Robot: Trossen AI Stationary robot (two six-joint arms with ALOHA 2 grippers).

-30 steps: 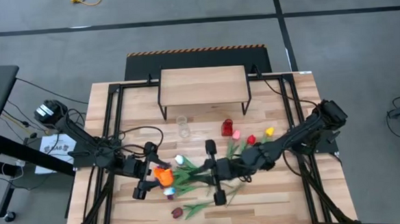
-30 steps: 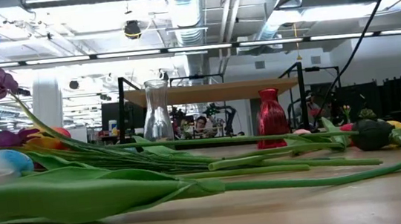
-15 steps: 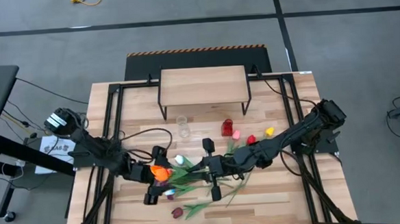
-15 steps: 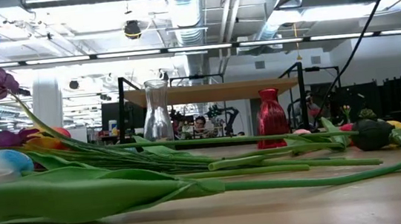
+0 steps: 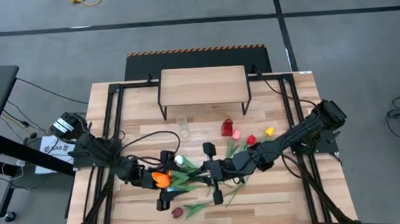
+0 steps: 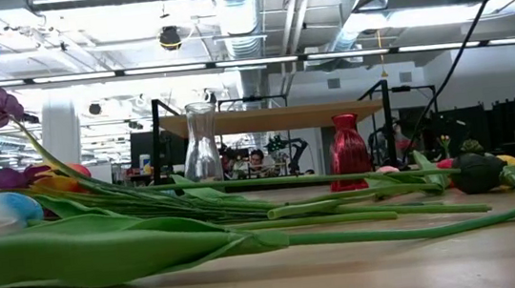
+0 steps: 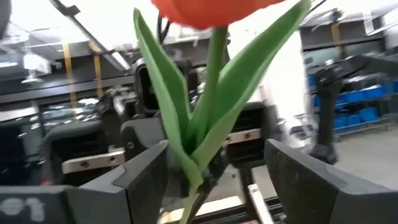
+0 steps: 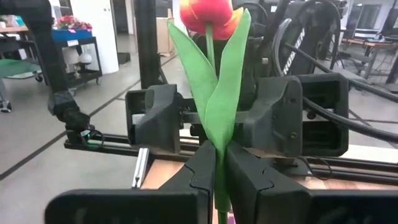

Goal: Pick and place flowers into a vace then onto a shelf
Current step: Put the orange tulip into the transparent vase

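My left gripper will next grab the orange-red tulip by its leaf-wrapped stem (image 7: 194,175), so the tulip's head can stand free above the clear glass vase.
My right gripper (image 5: 193,173) (image 8: 221,155) is above the table's middle and shut on an orange-red tulip (image 5: 161,177) (image 8: 208,15). The tulip rises from the fingers, its head leaning toward my left arm. My left gripper (image 5: 181,179) (image 7: 214,180) faces the right one, open, one finger on each side of the tulip's stem and leaves (image 7: 199,124); I see no touch. The other flowers (image 5: 249,140) (image 6: 199,222) lie flat on the planks. The clear glass vase (image 5: 182,126) (image 6: 201,145) and the red vase (image 5: 227,128) (image 6: 347,151) stand before the shelf (image 5: 203,84) (image 6: 269,117). My right gripper pinches the tulip low on its stem, where the two long leaves wrap it (image 8: 219,140), between both fingers (image 8: 202,171). The fingers come level from the table's right and lie across the stem. The tulip stands up out of the hold, head uppermost.
A dark tulip (image 5: 178,212) lies near the table's near edge, under the grippers. Pink, red and yellow heads (image 5: 251,137) lie right of the red vase, under my right arm. Black frame rails run along both table sides (image 5: 112,130).
My left gripper has moved toward the table's right and near edge, up to the held tulip, so its fingers now flank the stem. My right gripper has shifted a little toward the left, carrying the tulip with it.
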